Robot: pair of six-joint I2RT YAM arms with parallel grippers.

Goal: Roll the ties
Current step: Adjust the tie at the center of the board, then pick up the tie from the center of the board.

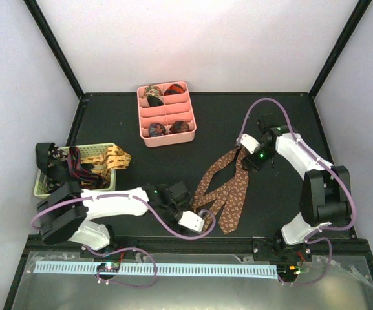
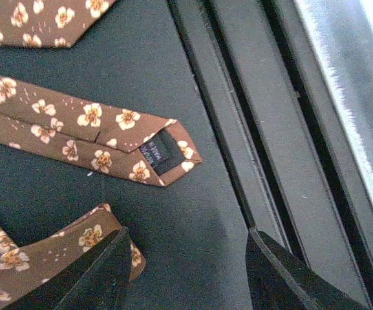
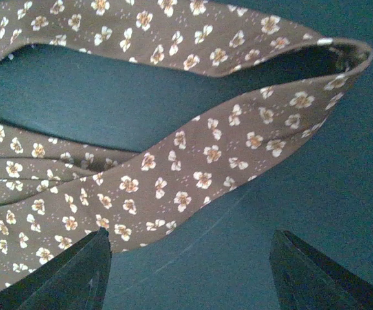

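Note:
My left gripper grabs the brown tie by the folded part [image 2: 112,243] beside its labelled narrow end next, leaving both ends free to straighten for rolling.
A brown tie [image 1: 222,187] with small pale flowers lies unrolled on the dark mat, folded into a loose zigzag. My left gripper [image 1: 205,218] sits low at its near ends, by the table's front edge. In the left wrist view its narrow end with a black label [image 2: 108,139] lies flat, and my left gripper [image 2: 186,258] is open over bare mat, one finger [image 2: 95,271] overlapping a fold of the tie. My right gripper [image 1: 244,160] hovers at the tie's far fold. The right wrist view shows that fold [image 3: 192,174] just beyond my open right gripper [image 3: 189,258].
A pink divided tray [image 1: 187,106] at the back holds several rolled ties [image 1: 157,129]. A pale woven basket [image 1: 105,150] at the left holds more ties, an orange one [image 1: 116,158] draped over its rim. Black rails [image 2: 264,129] run along the front edge.

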